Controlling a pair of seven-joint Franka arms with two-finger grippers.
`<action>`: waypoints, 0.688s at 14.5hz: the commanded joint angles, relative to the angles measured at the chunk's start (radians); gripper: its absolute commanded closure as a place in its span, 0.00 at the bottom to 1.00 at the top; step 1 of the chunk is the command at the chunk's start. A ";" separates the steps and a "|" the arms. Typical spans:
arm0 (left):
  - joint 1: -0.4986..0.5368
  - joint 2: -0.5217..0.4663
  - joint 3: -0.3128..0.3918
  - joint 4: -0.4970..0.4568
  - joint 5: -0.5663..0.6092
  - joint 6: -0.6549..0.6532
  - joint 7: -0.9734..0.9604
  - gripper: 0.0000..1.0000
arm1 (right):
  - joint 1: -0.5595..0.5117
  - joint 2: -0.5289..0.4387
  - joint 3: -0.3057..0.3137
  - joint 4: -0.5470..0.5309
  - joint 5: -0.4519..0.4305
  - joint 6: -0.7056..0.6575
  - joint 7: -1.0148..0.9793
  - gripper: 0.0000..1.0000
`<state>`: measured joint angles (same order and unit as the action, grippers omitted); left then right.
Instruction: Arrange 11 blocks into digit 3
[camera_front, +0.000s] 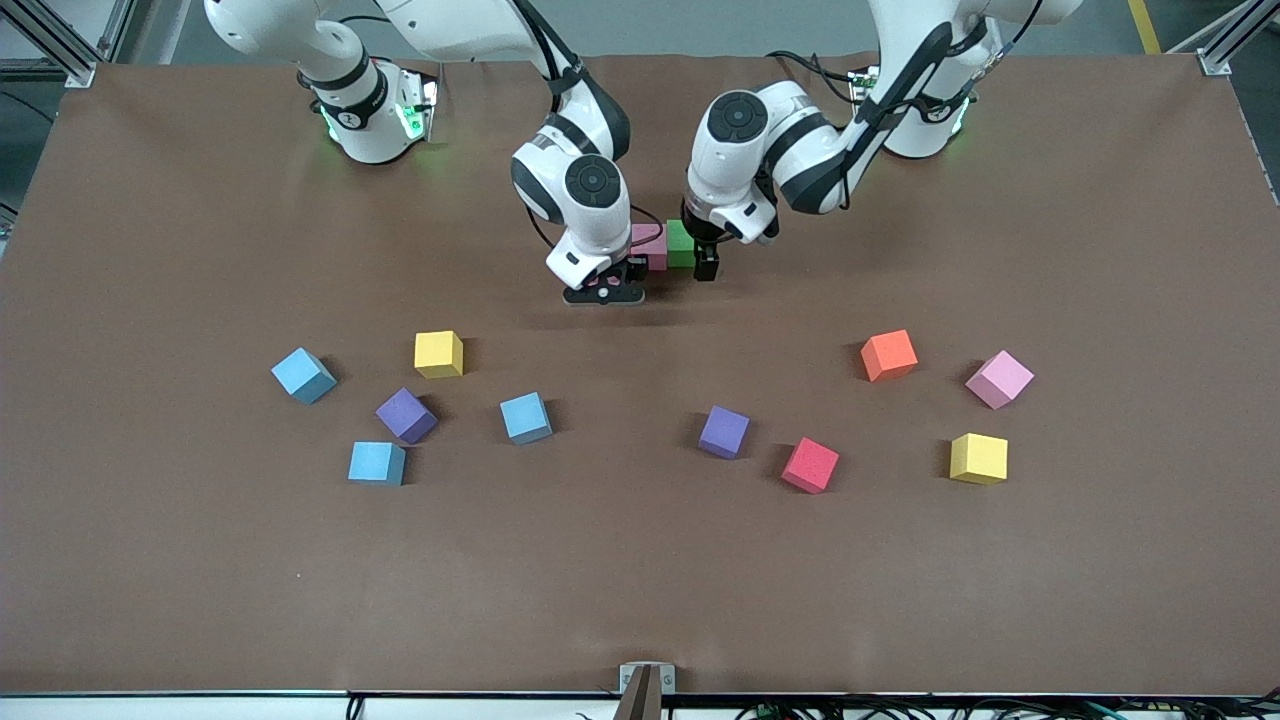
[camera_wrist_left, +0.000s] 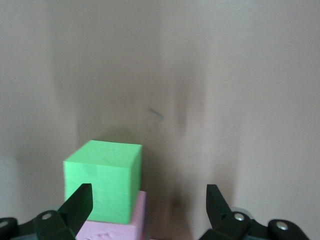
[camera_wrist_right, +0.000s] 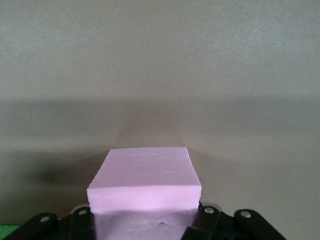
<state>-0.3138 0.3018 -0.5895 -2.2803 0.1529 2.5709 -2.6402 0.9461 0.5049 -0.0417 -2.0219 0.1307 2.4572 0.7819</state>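
My right gripper is ready to open. The pink block's lower edge is on the tabletop just outward of the red block, so the pink block would stand.
A pink block (camera_front: 652, 240) sits low at the table with my right gripper (camera_front: 636, 266) shut on it. In the right wrist view it (camera_wrist_right: 145, 180) fills the space between the fingers (camera_wrist_right: 82, 220). A green block (camera_front: 681, 243) touches another pink block's side toward the left arm's end. My left gripper (camera_front: 706, 262) hangs open just beside the green block (camera_wrist_left: 102, 180), with nothing between its fingers (camera_wrist_left: 80, 202). That other pink block (camera_wrist_left: 117, 231) also shows in the left wrist view under the green one's edge.
Loose blocks lie nearer the front camera. Toward the right arm's end are three light blue (camera_front: 303, 375) (camera_front: 377, 462) (camera_front: 525, 417), a yellow (camera_front: 438, 353) and a purple (camera_front: 406, 415). Toward the left arm's end are purple (camera_front: 724, 432), red (camera_front: 810, 465), orange (camera_front: 888, 354), pink (camera_front: 999, 379) and yellow (camera_front: 978, 457).
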 joint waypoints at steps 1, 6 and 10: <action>0.048 0.016 -0.004 0.092 0.022 -0.118 0.047 0.00 | 0.036 0.064 0.000 0.023 0.001 0.016 0.037 0.56; 0.171 0.075 -0.001 0.225 0.023 -0.193 0.245 0.00 | 0.037 0.072 -0.001 0.032 -0.010 0.016 0.042 0.56; 0.295 0.106 -0.001 0.301 0.062 -0.233 0.428 0.00 | 0.040 0.076 -0.001 0.035 -0.013 0.016 0.042 0.54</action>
<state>-0.0727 0.3764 -0.5793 -2.0437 0.1771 2.3915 -2.2810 0.9597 0.5101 -0.0433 -2.0126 0.1173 2.4507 0.7945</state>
